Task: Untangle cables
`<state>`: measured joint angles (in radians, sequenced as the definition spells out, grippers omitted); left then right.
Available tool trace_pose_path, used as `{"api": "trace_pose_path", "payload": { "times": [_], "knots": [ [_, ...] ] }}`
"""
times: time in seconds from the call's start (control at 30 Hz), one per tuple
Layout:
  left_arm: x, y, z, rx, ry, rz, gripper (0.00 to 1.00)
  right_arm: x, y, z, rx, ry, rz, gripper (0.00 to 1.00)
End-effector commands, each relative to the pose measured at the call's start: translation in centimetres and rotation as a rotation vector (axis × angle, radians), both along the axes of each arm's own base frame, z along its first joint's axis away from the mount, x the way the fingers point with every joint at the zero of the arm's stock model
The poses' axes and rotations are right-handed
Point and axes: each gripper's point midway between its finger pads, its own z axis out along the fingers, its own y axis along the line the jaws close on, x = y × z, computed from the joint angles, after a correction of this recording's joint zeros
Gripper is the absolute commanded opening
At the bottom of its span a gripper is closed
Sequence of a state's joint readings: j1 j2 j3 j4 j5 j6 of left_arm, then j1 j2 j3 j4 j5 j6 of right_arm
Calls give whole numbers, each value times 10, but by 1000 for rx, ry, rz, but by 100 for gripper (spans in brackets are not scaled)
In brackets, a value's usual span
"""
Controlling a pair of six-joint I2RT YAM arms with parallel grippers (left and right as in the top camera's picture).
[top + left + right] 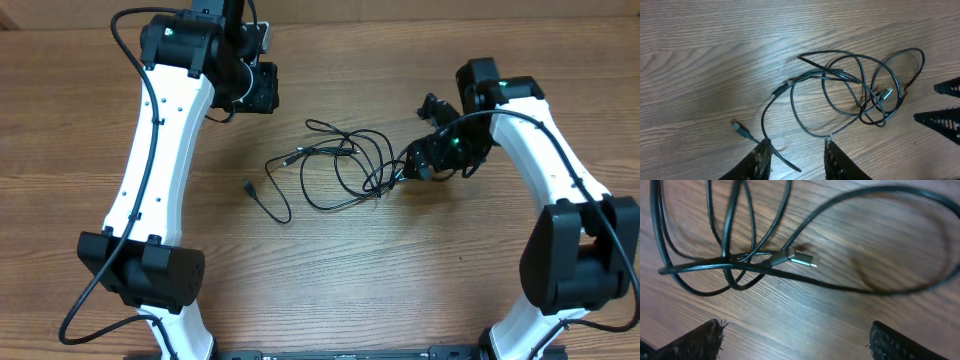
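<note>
My right gripper grabs the black cord's loose loop at the tangle's edge (856, 289) next, away from the silver-tipped plug, to pull that cable free.
The cables (340, 165) are thin black cords lying in a loose overlapping tangle at the table's middle. One loose end with a small plug (249, 186) trails off to the left. My left gripper (268, 92) hovers at the back left, well away from the tangle. In its wrist view the gripper (796, 150) is open with nothing gripped, and the cables (850, 90) lie on the wood beyond. My right gripper (408, 168) sits at the tangle's right edge. In its wrist view it (800, 342) is wide open and empty, just short of the cords (740, 265) and a silver-tipped plug (802, 259).
The wooden table (330, 280) carries only the cords. The right gripper's dark fingers (946, 118) show at the right edge of the left wrist view. Both white arms stand along the left and right sides.
</note>
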<state>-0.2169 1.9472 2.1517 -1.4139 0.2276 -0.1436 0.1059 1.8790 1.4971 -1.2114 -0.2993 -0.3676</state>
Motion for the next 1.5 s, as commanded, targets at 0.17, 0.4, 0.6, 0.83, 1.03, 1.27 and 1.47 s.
{"api": "trace_pose_path", "payload": {
  "times": [0.17,0.4,0.6,0.83,1.03,1.27,1.47],
  "knots": [
    [-2,-7,2,-7,-6,-24,34,-2,11,-20,37,-99,250,95],
    [-3,-7,2,-6,0,-24,33,8,20,-47,86,-179,232,84],
    [-6,-6,1,-4,9,-25,33,17,21,-58,92,-217,162,68],
    [-6,-6,1,-4,9,-25,32,25,22,-49,104,-191,32,4],
    [-5,-7,0,-5,11,-25,33,29,22,1,104,-175,20,4],
    [-9,-35,-6,-119,62,-86,47,38,25,94,122,-198,-70,4],
    [-10,-50,-24,-110,103,-117,46,39,37,172,215,-305,-52,4]
  ]
}}
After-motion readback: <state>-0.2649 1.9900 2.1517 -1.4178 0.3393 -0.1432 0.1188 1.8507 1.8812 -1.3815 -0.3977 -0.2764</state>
